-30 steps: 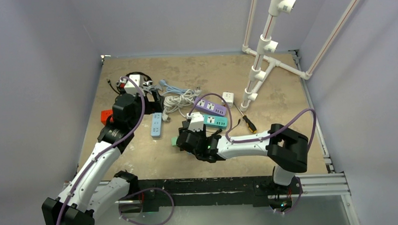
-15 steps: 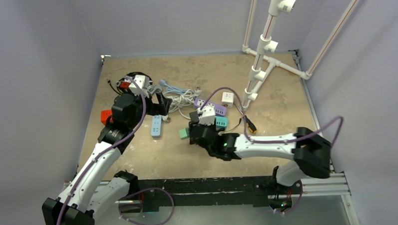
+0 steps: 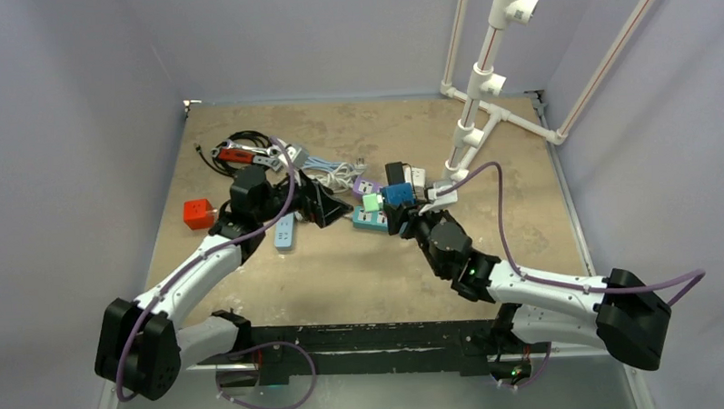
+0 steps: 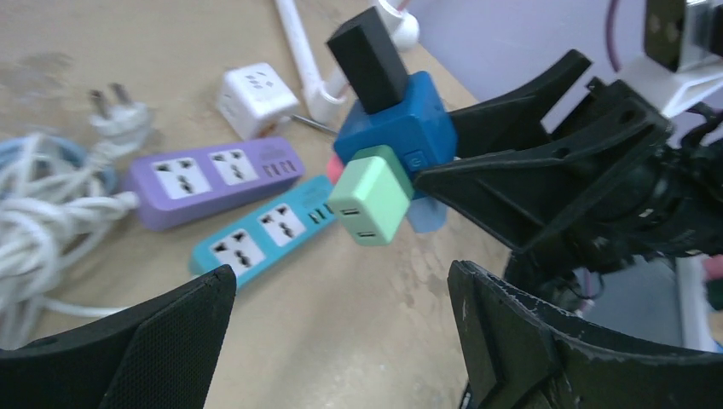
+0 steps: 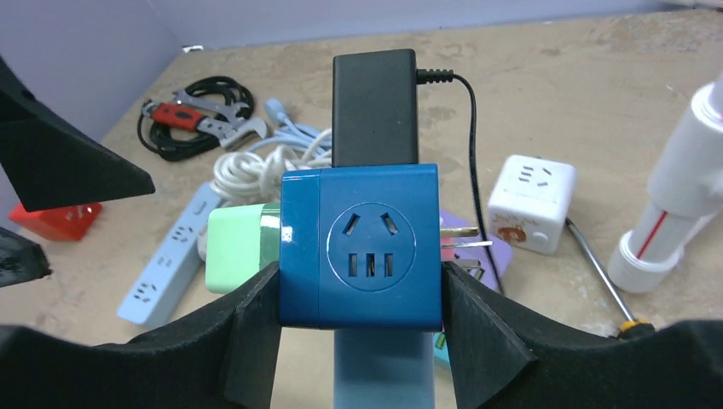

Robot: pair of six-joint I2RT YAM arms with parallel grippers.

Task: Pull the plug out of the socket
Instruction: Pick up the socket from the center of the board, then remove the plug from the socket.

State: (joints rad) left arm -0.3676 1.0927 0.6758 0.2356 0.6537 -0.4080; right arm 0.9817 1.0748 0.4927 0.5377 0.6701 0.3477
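The mint green plug (image 3: 371, 202) (image 4: 373, 200) should come straight off the socket. My left gripper should grab it across its sides at the plug's outer end next, then pull.
My right gripper (image 5: 358, 294) is shut on a blue cube socket (image 5: 362, 247) and holds it above the table. A mint green plug (image 5: 237, 250) sticks out of its left face, a black adapter (image 5: 375, 106) out of its top and a light blue plug (image 5: 384, 368) out of its bottom. The cube (image 3: 399, 195) and green plug (image 3: 371, 202) also show in the top view. My left gripper (image 4: 341, 328) is open and empty, just short of the green plug (image 4: 373, 200), jaws wide on either side below it. It shows in the top view (image 3: 336, 208) left of the cube.
On the table lie a purple power strip (image 4: 213, 181), a teal strip (image 4: 260, 230), a white cube socket (image 4: 253, 98), a coiled white cable (image 4: 43, 213), a pale blue strip (image 3: 285, 229), a red block (image 3: 197, 213), a screwdriver (image 5: 601, 277) and white pipe stand (image 3: 474, 119).
My right arm has lifted the blue cube up and to the right, turning it towards the left arm. My left gripper has swung right to face the green plug.
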